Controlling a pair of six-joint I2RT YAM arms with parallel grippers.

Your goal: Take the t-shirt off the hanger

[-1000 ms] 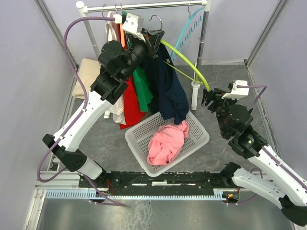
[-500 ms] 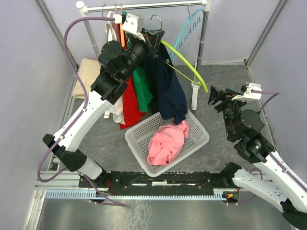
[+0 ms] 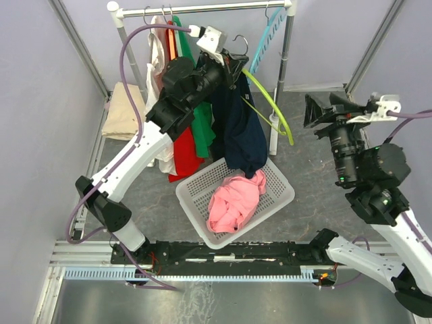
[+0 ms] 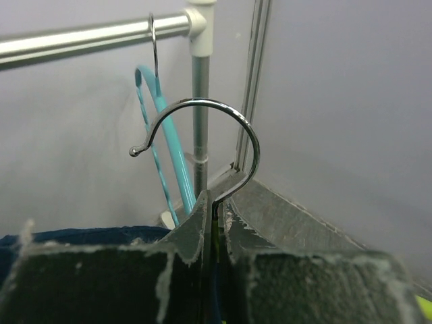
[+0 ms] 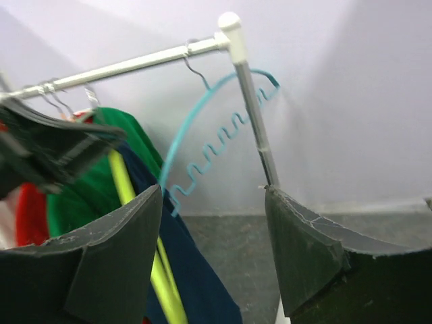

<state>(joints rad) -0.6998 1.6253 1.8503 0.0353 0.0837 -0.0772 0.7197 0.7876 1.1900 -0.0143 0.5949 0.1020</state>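
Observation:
My right gripper should next take hold of the yellow-green hanger's bare end (image 3: 285,126), away from the t-shirt (image 3: 239,128), so my left gripper can let go of the hanger and take the t-shirt off.
A navy t-shirt (image 3: 239,128) hangs on a yellow-green hanger (image 3: 270,101), its hem reaching down to the basket. My left gripper (image 3: 233,64) is shut on the neck of the hanger's metal hook (image 4: 223,115), which is free of the rail (image 4: 88,37) in the left wrist view. My right gripper (image 3: 314,111) stands open with nothing in it, to the right of the hanger's lower tip and apart from it. In the right wrist view the t-shirt (image 5: 196,277) and hanger (image 5: 125,182) show past the left finger (image 5: 115,250).
Red (image 3: 183,152), green (image 3: 201,125) and white (image 3: 158,54) garments hang on the rack rail (image 3: 202,8). A bare teal hanger (image 3: 266,34) hangs by the right post (image 3: 285,61). A white basket (image 3: 290,196) holds a pink garment (image 3: 233,199). Beige cloth (image 3: 121,108) lies at left.
My left gripper has carried the hanger and t-shirt to the right, away from the other clothes. The right gripper has pulled back from the hanger's tip, rising and moving right, still open.

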